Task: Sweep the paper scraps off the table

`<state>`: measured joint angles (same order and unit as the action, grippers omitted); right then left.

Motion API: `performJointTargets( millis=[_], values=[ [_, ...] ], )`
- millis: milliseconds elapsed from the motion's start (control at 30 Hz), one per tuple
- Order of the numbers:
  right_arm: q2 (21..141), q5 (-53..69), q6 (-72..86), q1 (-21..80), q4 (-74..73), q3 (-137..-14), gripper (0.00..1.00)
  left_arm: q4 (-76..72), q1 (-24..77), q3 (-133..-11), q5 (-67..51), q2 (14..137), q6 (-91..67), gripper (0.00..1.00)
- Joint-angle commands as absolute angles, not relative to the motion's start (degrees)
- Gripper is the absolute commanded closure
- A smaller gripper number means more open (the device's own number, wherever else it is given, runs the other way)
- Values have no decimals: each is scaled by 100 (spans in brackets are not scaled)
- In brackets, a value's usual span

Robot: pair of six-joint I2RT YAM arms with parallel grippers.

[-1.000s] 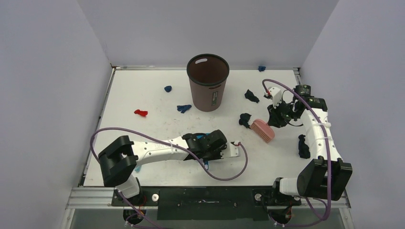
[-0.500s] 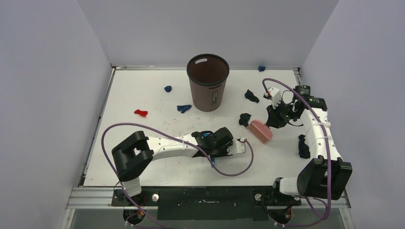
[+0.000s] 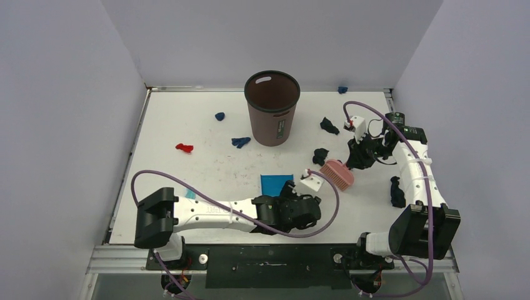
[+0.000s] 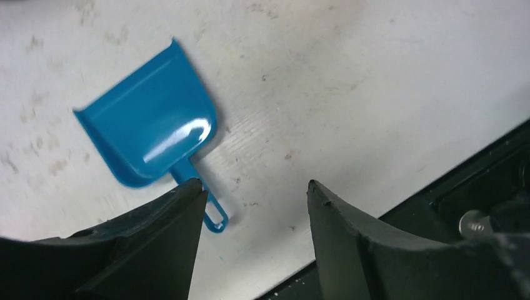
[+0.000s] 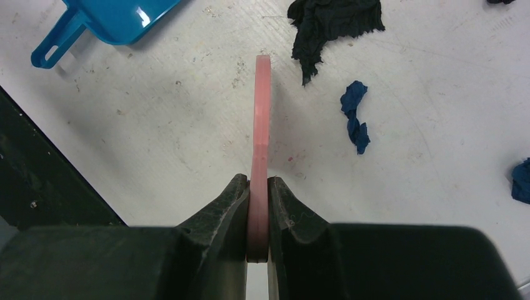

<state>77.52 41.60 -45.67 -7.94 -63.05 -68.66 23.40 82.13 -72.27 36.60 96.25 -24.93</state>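
The left gripper grabs the blue dustpan [image 4: 150, 125] by its handle next, which keeps the dustpan's open edge free for swept paper scraps.
Paper scraps lie over the white table [image 3: 181, 106]: a red one [image 3: 184, 148], blue ones [image 3: 219, 116] [image 3: 240, 142], dark ones [image 3: 329, 125] [image 3: 320, 155] [image 3: 397, 192], and a light-blue strip [image 3: 189, 195]. The blue dustpan [image 3: 277, 184] [image 4: 150, 125] lies flat on the table. My left gripper [image 3: 292, 201] [image 4: 255, 185] stands open just beside its handle, holding nothing. My right gripper [image 3: 357, 159] [image 5: 258, 181] is shut on the pink brush [image 3: 337, 173] [image 5: 262, 112], close to the dark scrap [image 5: 331, 19] and a blue scrap [image 5: 355, 115].
A brown bin [image 3: 272, 106] stands upright at the back middle. One blue scrap [image 3: 342, 89] lies at the far edge by the wall. Grey walls close in the left, back and right sides. The black front rail shows in the left wrist view's lower right corner.
My left gripper has opened and let go of the dustpan, which now lies on the table; the arm pulled back toward the near edge. The brush shifted slightly left.
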Motion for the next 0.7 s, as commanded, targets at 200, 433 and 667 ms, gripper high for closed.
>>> performJointTargets(
  millis=[200, 433, 667],
  values=[
    [7697, 4448, -4619, -836, -6057, -6807, 95, 3799, 8196, -6498, 4618, 9319, -6659, 38],
    [7682, 4490, -4581, -835, -6081, -6864, 95, 3423, 7996, -6321, 4192, 9692, -6696, 38],
    [7629, 4501, -4602, -826, -6083, -6805, 95, 2846, 7798, -5944, 3945, 9759, -6612, 46]
  ],
)
